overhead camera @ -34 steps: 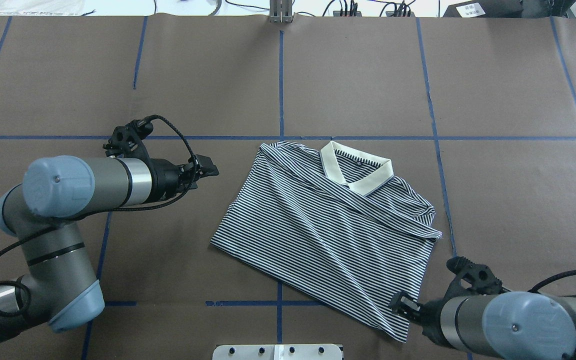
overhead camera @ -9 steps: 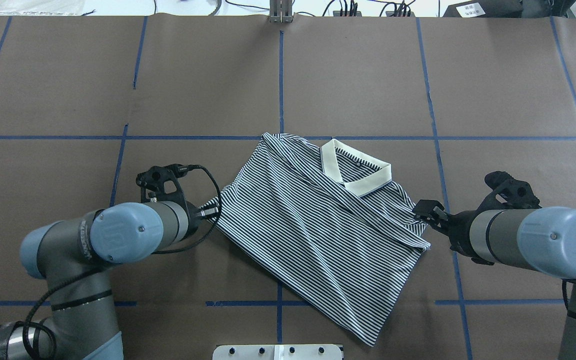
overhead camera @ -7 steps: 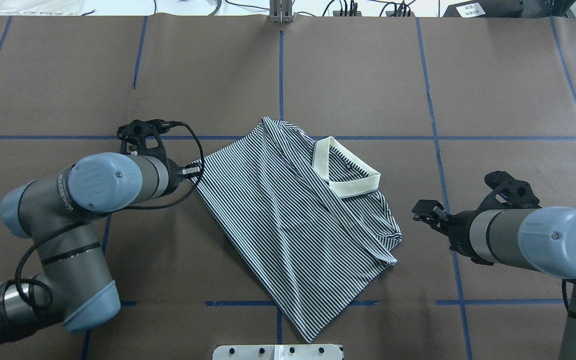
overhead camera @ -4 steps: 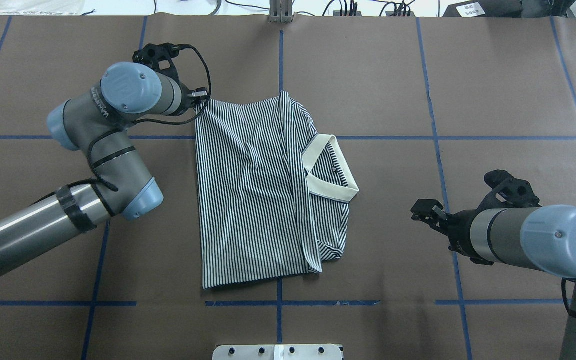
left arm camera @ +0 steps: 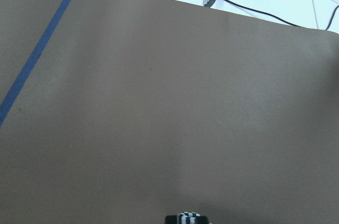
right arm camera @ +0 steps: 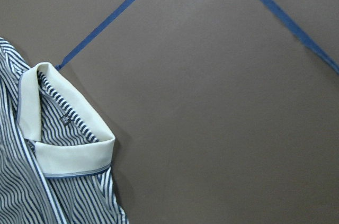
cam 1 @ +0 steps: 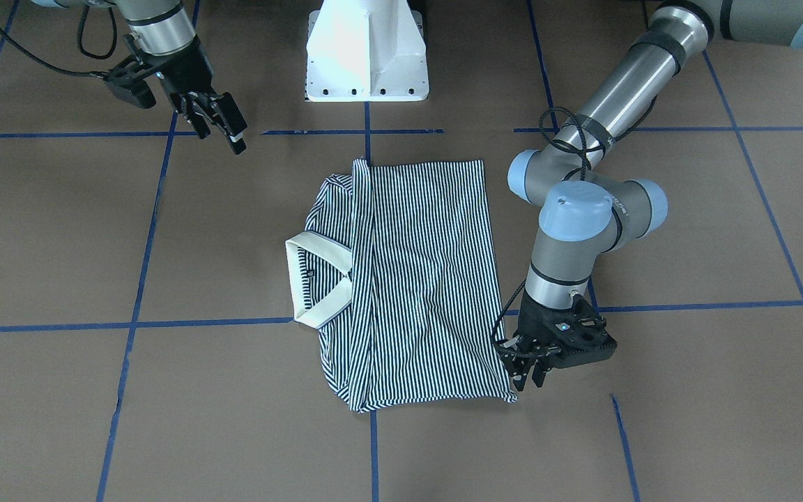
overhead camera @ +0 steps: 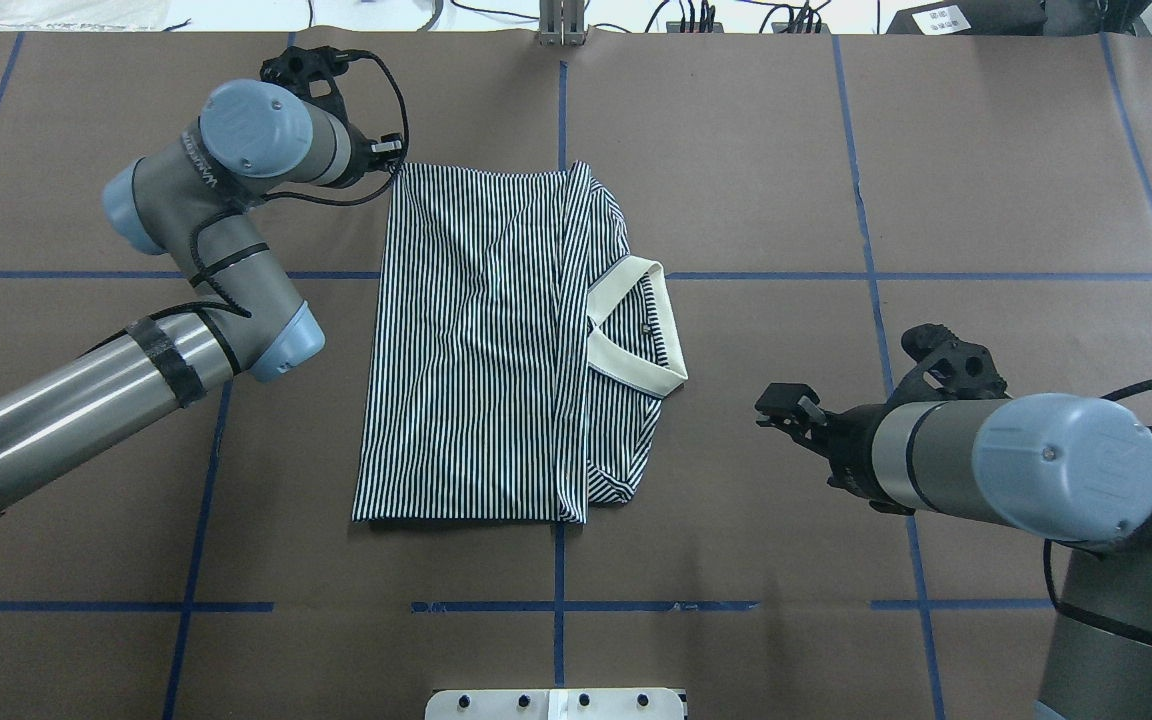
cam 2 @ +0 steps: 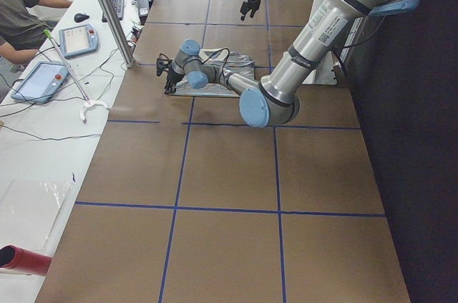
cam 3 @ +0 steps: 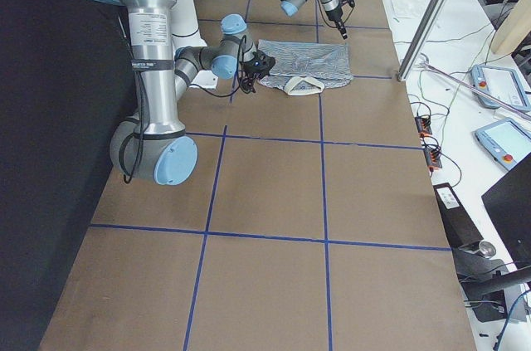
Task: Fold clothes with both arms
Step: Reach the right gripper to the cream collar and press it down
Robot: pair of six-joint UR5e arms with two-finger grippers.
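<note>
The right gripper should move over the end [cam 1: 362, 164] of the striped shirt's long folded edge nearest my base next, since it is still off to the side above the bare table.
The striped polo shirt [overhead camera: 476, 340] lies folded lengthways on the brown table, with its cream collar [overhead camera: 639, 330] on its right side. It also shows in the front-facing view [cam 1: 422, 279]. My left gripper [overhead camera: 394, 160] is shut on the shirt's far left corner, low at the table. The left wrist view shows a scrap of striped cloth [left arm camera: 185, 217] between its fingers. In the front-facing view the left gripper [cam 1: 528, 376] is at the shirt's lower right corner. My right gripper [overhead camera: 786, 405] is open and empty, right of the collar and clear of the shirt. The right wrist view shows the collar [right arm camera: 69, 139].
The white pedestal [cam 1: 366, 52] stands at the robot's side of the table, its base plate [overhead camera: 556, 703] near the shirt's side edge. Blue tape lines [overhead camera: 836, 276] cross the brown cover. A metal post [overhead camera: 561, 25] stands at the far edge. Operators' tablets [cam 2: 82, 38] lie beyond it.
My left gripper dragged the shirt's corner up to the far left, which turned the shirt lengthways. My right gripper let go of the shirt's right edge and then rose and moved toward the far side.
</note>
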